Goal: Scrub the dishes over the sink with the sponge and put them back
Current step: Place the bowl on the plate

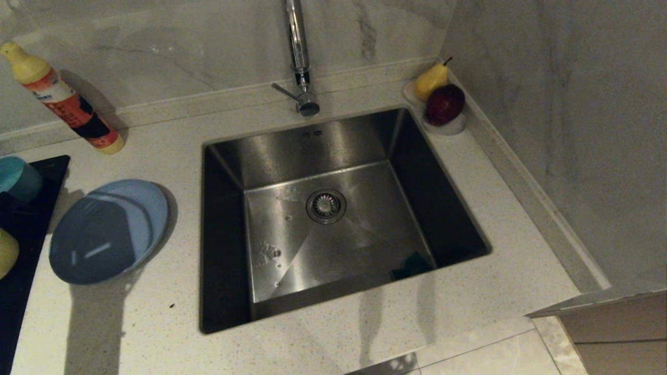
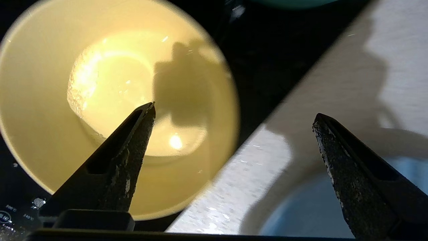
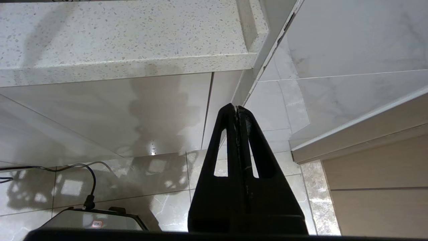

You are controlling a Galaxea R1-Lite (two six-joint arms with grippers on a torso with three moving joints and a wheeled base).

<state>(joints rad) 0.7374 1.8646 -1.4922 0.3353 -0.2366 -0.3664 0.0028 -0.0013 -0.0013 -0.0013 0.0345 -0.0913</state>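
Observation:
The left gripper grabs the yellow bowl by its rim (image 2: 234, 102) next, since its round body (image 2: 120, 108) is too wide to fit between the gripper's fingers.
The steel sink (image 1: 333, 151) lies mid-counter, and the dark green sponge (image 1: 411, 265) rests on its floor near the front right corner. Left of the sink sits the light-blue plate (image 1: 108, 232). The teal bowl (image 1: 18, 178) and a sliver of the yellow bowl (image 1: 6, 252) stand on the black hob. My left gripper (image 2: 234, 110) is open and empty, hovering between the yellow bowl (image 2: 110, 100) and the plate (image 2: 307, 207). One of its fingers is over the bowl. My right gripper (image 3: 236, 107) is shut, parked above counter height, out beyond the front edge. Neither gripper shows in the head view.
A tall chrome tap (image 1: 298, 52) rises behind the sink. A detergent bottle (image 1: 62, 99) leans at the back left. A small white dish (image 1: 448, 127) with a pear and a red fruit sits at the back right corner. The black hob (image 1: 31, 245) fills the left edge.

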